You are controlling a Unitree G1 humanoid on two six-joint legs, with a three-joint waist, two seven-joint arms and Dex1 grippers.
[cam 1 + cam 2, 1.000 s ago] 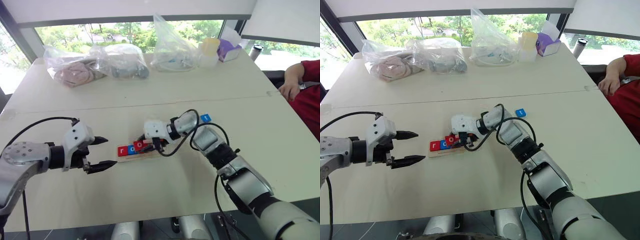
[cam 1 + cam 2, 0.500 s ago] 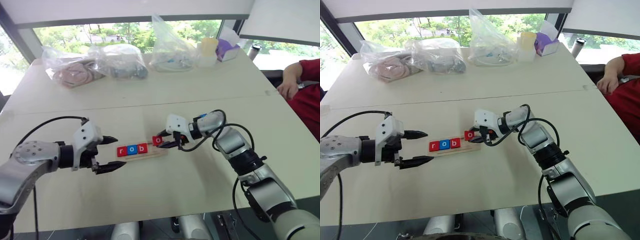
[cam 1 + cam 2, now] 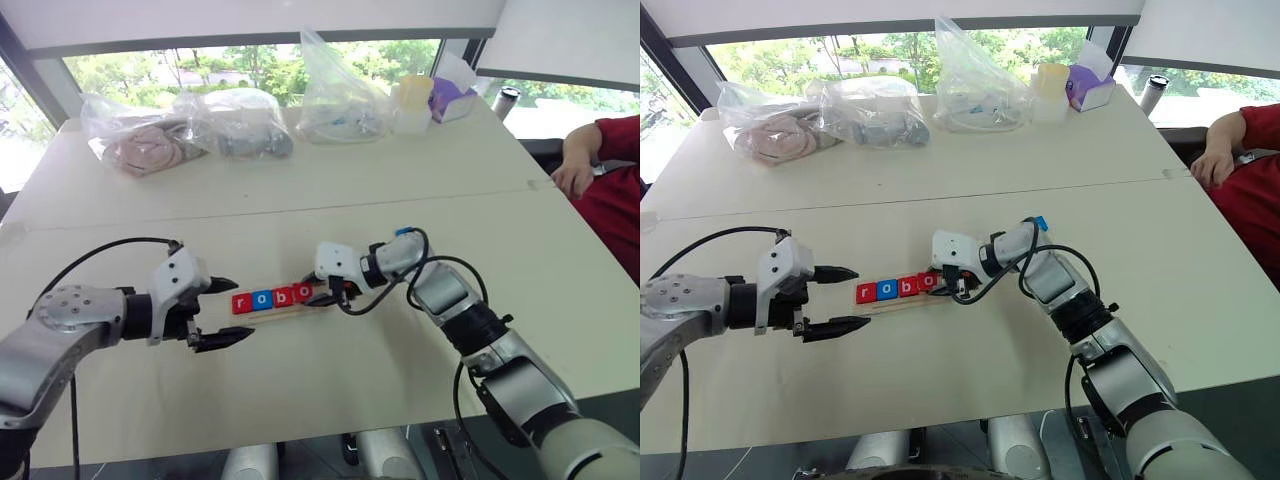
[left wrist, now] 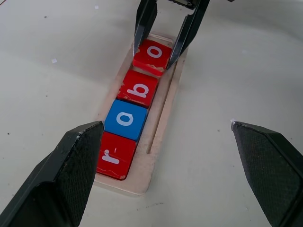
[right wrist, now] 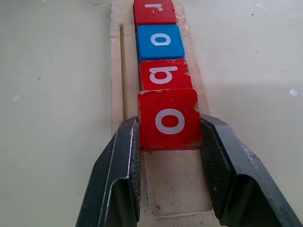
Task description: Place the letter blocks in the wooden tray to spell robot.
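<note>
The red o is still held above the tray's slot, next to the b, so it is too early for my right gripper to release the red o; it needs to lower it into the slot first.
The wooden tray (image 4: 158, 142) lies in the middle of the table. It holds a red r (image 4: 115, 156), a blue a (image 4: 125, 119) and a red b (image 4: 138, 88) in a row. My right gripper (image 5: 168, 119) is shut on a red o (image 5: 169, 119), which is next after the b, with a small gap between them. Whether this tile rests flat in the tray I cannot tell. My left gripper (image 3: 243, 310) hovers open just off the tray's r end, holding nothing. A blue tile (image 3: 1040, 222) peeks out behind my right forearm, its letter hidden.
Clear plastic bags (image 3: 150, 140) of soft items line the table's far side, with a pale cup (image 3: 418, 100) and a purple box (image 3: 455, 95). A person's arm in a red sleeve (image 3: 600, 150) rests at the table's right edge.
My right gripper has brought the red o down from just above the tray's open end to beside the b. My left gripper has stayed open and nearly still.
</note>
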